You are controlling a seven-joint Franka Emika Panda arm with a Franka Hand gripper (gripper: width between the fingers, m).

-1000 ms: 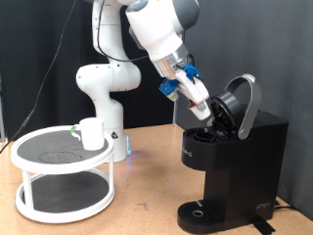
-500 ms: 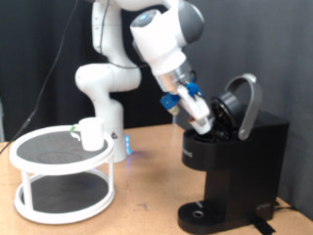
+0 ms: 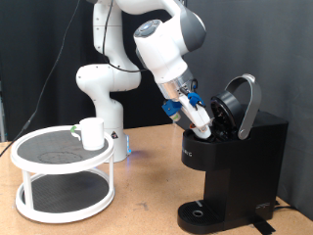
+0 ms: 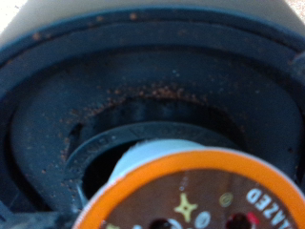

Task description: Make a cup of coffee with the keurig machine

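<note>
The white body of the pod dips into the round pod chamber and the pod would rest in place, so it is time for my gripper to release the coffee pod now.
The black keurig machine stands at the exterior view's right with its rounded lid hinged open. My gripper reaches down at an angle into the open pod chamber. In the wrist view an orange-rimmed coffee pod with a white body is held close to the camera, tilted over the black chamber, which is dusted with coffee grounds. The white cup stands on the top tier of a white round stand at the exterior view's left, far from the gripper.
The arm's white base stands behind the stand. The machine's round drip tray is at its foot and has nothing on it. A wooden tabletop lies between the stand and the machine.
The gripper has moved down and slightly towards the exterior view's right, closer into the pod chamber. The cup, the stand and the machine have not moved.
</note>
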